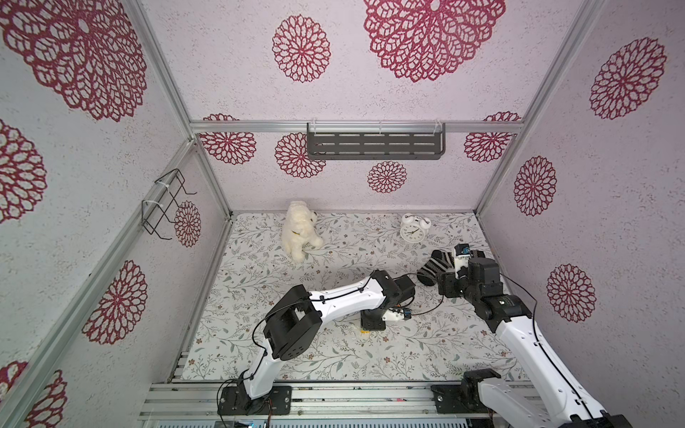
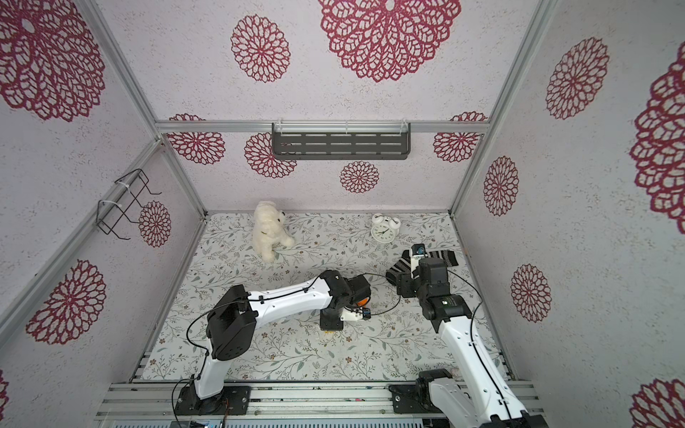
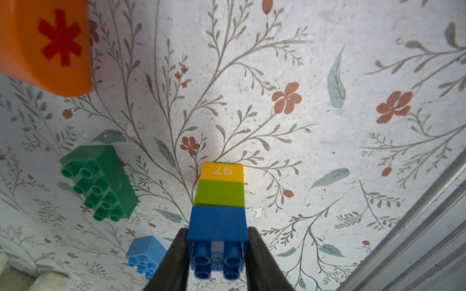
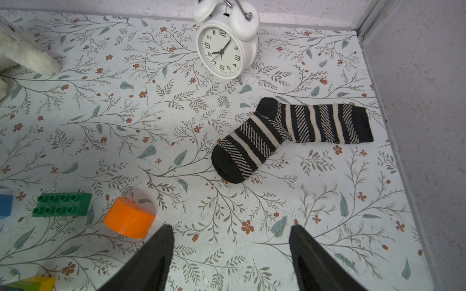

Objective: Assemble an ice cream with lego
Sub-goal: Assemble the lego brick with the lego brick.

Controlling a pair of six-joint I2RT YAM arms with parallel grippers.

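Note:
The lego stack stands upright with the yellow brick's lower edge [image 1: 364, 331] [image 3: 223, 164] against the mat, so it is now time for my left gripper to release the lego stack.
My left gripper [image 3: 218, 230] is shut on the dark-blue brick [image 3: 218, 224] of a lego stack; its studs face the wrist camera. Below it come a lime brick [image 3: 219, 192] and a yellow brick [image 3: 222, 171], whose end points at the mat. Loose on the mat beside the stack lie a green oblong brick [image 3: 98, 182], a light-blue brick [image 3: 146, 254] and the orange dome with a red asterisk [image 3: 48, 45]. My right gripper [image 4: 230, 229] hangs open over bare mat, right of the orange dome [image 4: 128, 218] and the green brick [image 4: 61, 204]. In a top view only a bit of yellow [image 1: 365, 334] shows under the left gripper.
A striped black-and-white sock [image 4: 290, 133] lies beyond the right gripper. A white alarm clock [image 1: 413, 228] stands at the back right and a white plush bear [image 1: 300, 231] at the back left. Walls close in the mat; a metal rail [image 3: 416, 226] runs along its front edge.

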